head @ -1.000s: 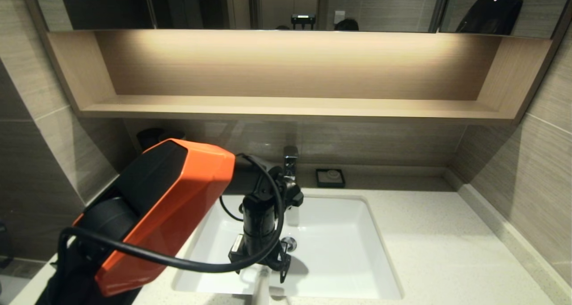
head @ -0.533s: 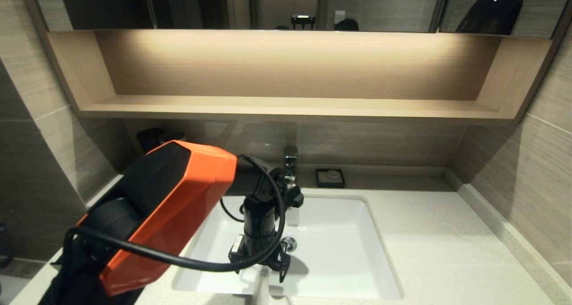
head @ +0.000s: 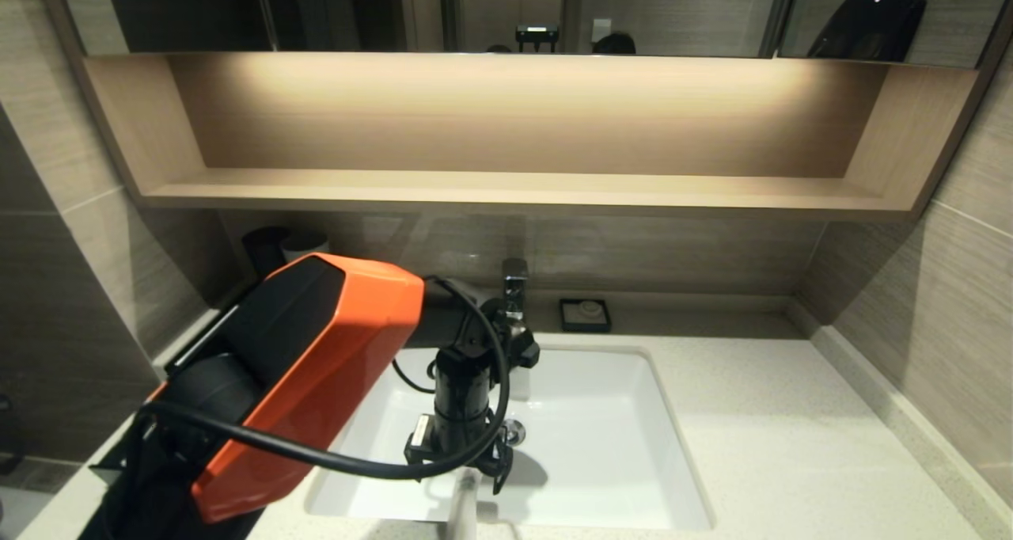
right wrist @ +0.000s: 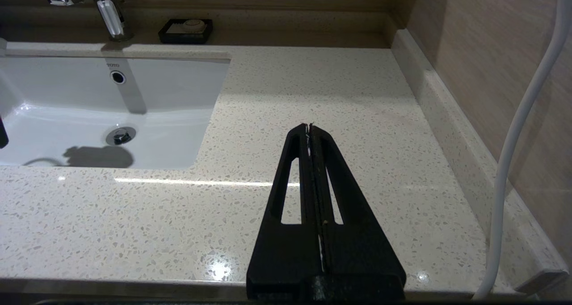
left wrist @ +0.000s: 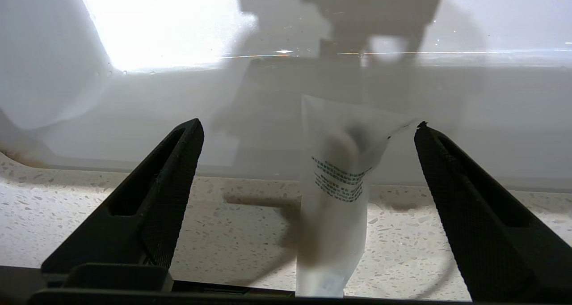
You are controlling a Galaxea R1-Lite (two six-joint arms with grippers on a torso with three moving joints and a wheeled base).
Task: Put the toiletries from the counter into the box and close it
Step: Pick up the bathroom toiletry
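The green print (left wrist: 341, 179) is between both fingers with the flared end (left wrist: 333, 117) just beyond them, so my left gripper will close. Closing now would hold the packet.
One slim whitish packet (left wrist: 335, 206) with green print lies on the speckled counter (left wrist: 134, 233) at the sink's front rim, its end reaching over the basin. It also shows in the head view (head: 463, 508). My left gripper (left wrist: 308, 125) hangs just above it, open, with one finger on each side and neither touching it; in the head view the gripper (head: 467, 465) is at the sink's front edge. My right gripper (right wrist: 309, 126) is shut and empty over the right counter. The second packet and the box are out of view.
The white sunken sink (head: 601, 413) has a chrome faucet (head: 514, 283) behind it. A small black soap dish (head: 584, 315) sits at the back. Two cups (head: 305, 243) stand at the back left. The tan shelf (head: 506, 184) hangs above. A white cable (right wrist: 514, 139) runs along the right wall.
My left arm's orange elbow cover has shifted slightly right and down, uncovering a cup behind it. The left gripper has barely moved over the packet.
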